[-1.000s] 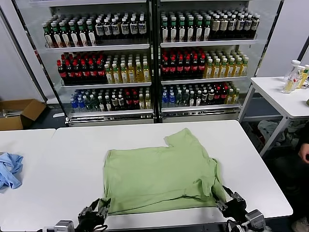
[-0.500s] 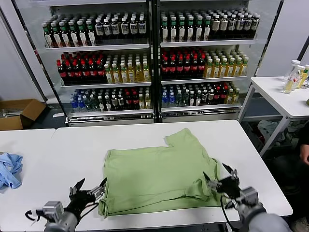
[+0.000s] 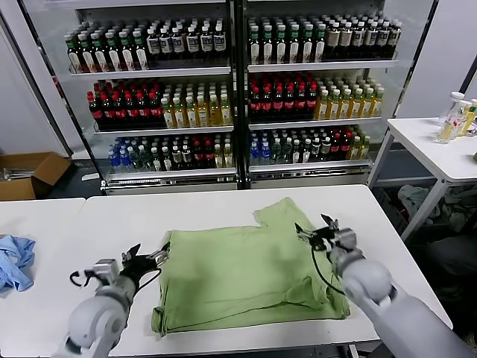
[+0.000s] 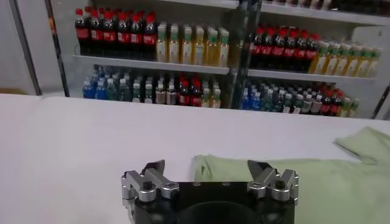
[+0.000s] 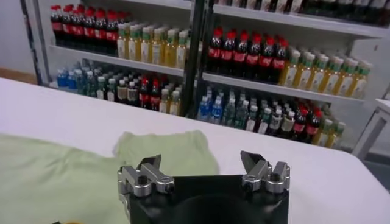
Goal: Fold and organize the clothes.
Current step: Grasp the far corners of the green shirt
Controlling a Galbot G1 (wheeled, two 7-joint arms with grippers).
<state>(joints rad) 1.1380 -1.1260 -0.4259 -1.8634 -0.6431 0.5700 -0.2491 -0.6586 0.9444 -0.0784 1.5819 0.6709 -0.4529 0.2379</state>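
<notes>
I will next pick up the light green shirt (image 3: 227, 276) with my right gripper by its edge (image 3: 294, 228), beside the sleeve that sticks out. Then I will fold the shirt over neatly.
The light green shirt (image 3: 246, 276) lies folded on the white table (image 3: 216, 205), one sleeve sticking out toward the far side; its near edge is doubled over. Collar, buttons and chest graphic are hidden. My left gripper (image 3: 149, 255) is open and empty, just left of the shirt's far-left corner. My right gripper (image 3: 317, 228) is open and empty above the shirt's right side near the sleeve. The left wrist view shows open fingers (image 4: 155, 171) with the shirt edge (image 4: 317, 173) beyond. The right wrist view shows open fingers (image 5: 149, 165) and the sleeve (image 5: 167, 152).
A light blue cloth (image 3: 15, 261) lies on the left table. Shelves of bottles (image 3: 238, 97) stand behind the table. A second white table (image 3: 440, 149) with bottles is at the right. A cardboard box (image 3: 26, 173) sits on the floor at far left.
Both grippers have let go of the shirt's near corners and moved up and away from the table's front edge. The shirt's near edge now lies folded over.
</notes>
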